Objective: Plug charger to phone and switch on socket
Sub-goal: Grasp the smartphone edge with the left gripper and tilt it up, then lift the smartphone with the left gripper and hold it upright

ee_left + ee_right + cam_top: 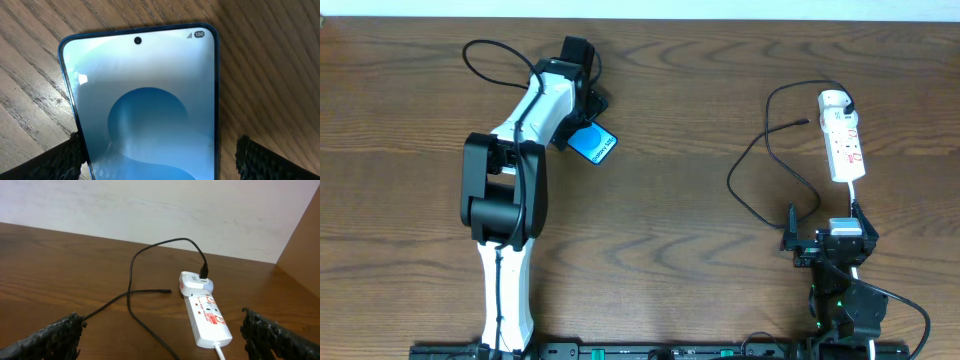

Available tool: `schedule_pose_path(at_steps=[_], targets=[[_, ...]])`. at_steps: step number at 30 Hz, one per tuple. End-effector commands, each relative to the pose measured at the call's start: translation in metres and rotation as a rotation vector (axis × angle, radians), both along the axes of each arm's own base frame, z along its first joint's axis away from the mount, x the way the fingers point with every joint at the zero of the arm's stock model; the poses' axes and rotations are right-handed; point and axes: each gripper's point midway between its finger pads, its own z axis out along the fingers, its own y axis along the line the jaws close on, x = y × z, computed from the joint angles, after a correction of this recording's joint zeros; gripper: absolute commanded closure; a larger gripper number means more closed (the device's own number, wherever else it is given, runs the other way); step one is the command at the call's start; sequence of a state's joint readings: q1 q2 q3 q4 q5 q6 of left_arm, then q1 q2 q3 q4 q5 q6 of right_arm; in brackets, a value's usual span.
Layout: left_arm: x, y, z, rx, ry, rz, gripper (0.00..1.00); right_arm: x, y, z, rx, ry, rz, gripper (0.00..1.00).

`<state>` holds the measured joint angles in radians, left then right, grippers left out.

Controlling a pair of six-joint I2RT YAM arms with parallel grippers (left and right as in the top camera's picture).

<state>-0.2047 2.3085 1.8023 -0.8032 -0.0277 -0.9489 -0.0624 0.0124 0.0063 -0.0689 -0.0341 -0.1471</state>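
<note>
The phone [595, 146] needs to be grabbed by my left gripper across its opposite long side edges, so one end of it stays free to hand over to my right gripper.
The phone [595, 146] lies flat on the wooden table at the upper left, its blue screen lit. In the left wrist view the phone [145, 85] fills the frame. My left gripper [157, 155] is open and straddles it: the left finger touches its edge, the right finger stands apart. It also shows in the overhead view [583, 120]. The white socket strip [843, 138] lies at the upper right. The black charger cable [760, 160] runs from an adapter in the strip, and its plug tip [166, 291] lies loose on the table. My right gripper [160, 335] is open and empty, short of the strip [207, 317].
A white adapter [192, 284] sits in the far end of the strip. The strip's white cord [220, 352] runs back toward my right arm [840, 300]. A pale wall [150, 210] stands behind the table's far edge.
</note>
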Motion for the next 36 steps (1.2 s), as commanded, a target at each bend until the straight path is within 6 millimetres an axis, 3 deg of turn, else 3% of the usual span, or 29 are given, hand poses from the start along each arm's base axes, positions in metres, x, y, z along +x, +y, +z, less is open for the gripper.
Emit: schedule_pose_path(at_steps=[1, 6, 13, 24, 36], targets=[[-0.039, -0.009, -0.059, -0.032, 0.187, 0.008, 0.04, 0.000, 0.003, 0.000, -0.003, -0.001, 0.013, 0.01], [-0.045, -0.008, -0.060, -0.028, 0.210, 0.009, 0.10, 0.000, 0.003, 0.000, -0.003, -0.001, 0.014, 0.01], [-0.054, -0.007, -0.065, -0.025, 0.238, 0.010, 0.11, 0.000, 0.003, 0.000, -0.003, -0.001, 0.014, 0.01], [-0.069, -0.014, -0.066, -0.073, 0.300, -0.076, 0.28, 0.000, 0.003, 0.000, -0.003, -0.001, 0.013, 0.01], [-0.078, -0.011, -0.065, -0.065, 0.340, -0.156, 0.28, 0.000, 0.003, 0.000, -0.003, -0.002, 0.014, 0.01]])
